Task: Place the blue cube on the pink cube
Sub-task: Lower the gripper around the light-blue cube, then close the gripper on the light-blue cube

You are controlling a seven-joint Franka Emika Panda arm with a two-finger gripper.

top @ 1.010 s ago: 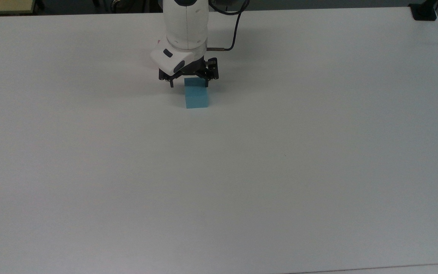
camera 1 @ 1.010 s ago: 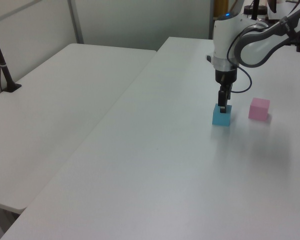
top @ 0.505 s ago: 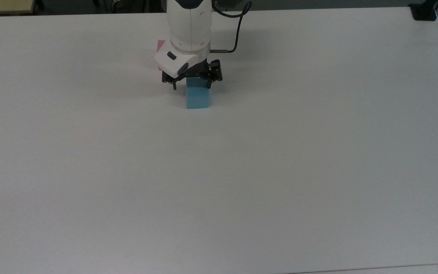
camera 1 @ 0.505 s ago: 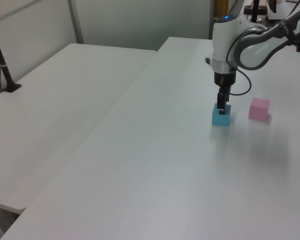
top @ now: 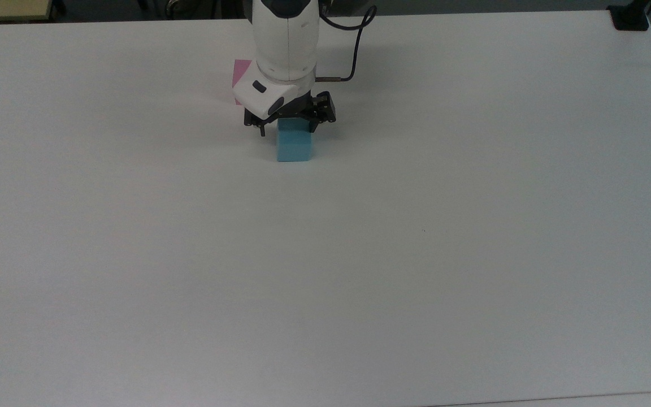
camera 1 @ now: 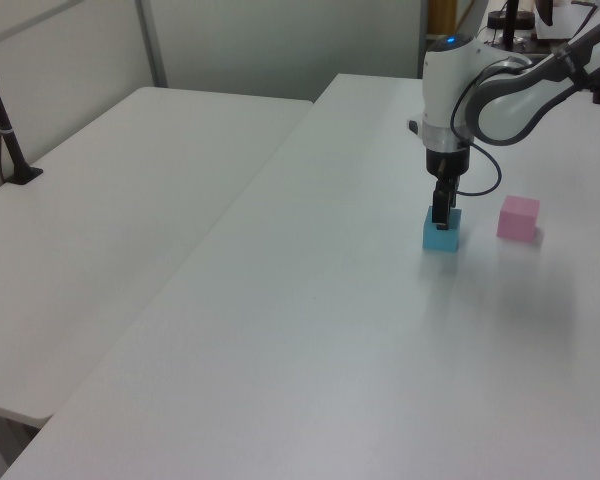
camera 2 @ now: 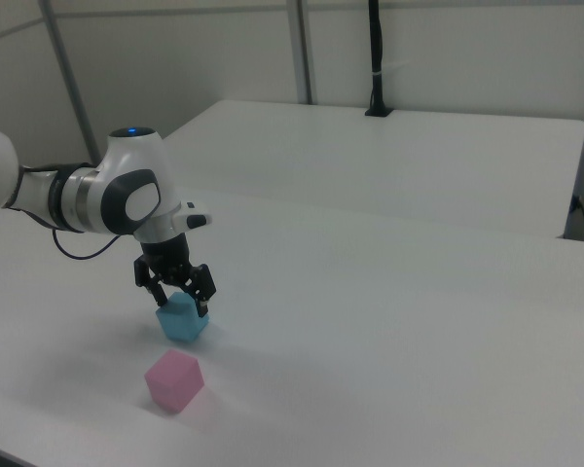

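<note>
The blue cube (camera 1: 441, 236) needs to go on the pink cube (camera 1: 518, 219), so I should next grab the blue cube with my gripper by its opposite upright sides.
The blue cube (top: 294, 148) (camera 1: 441, 236) (camera 2: 183, 321) rests on the white table (top: 325, 254). My gripper (top: 287, 128) (camera 1: 440, 218) (camera 2: 180, 300) hangs right over it, open. Its black fingers (camera 2: 203, 301) stand on either side of the cube's top. The pink cube (camera 1: 518, 217) (camera 2: 173, 380) sits by itself on the table about one cube's width from the blue one. In the top view the pink cube (top: 241, 76) peeks out to the left from behind the white wrist, which hides most of it.
A black cable (top: 354, 51) loops off the wrist. A black mount (top: 630, 17) sits at the top view's far right corner. A second white table (camera 1: 130, 180) with a black post (camera 1: 5, 130) adjoins on the left view's left.
The wrist has drifted slightly to the top view's right and lower in that picture, uncovering part of the pink cube. The blue cube has stayed in place.
</note>
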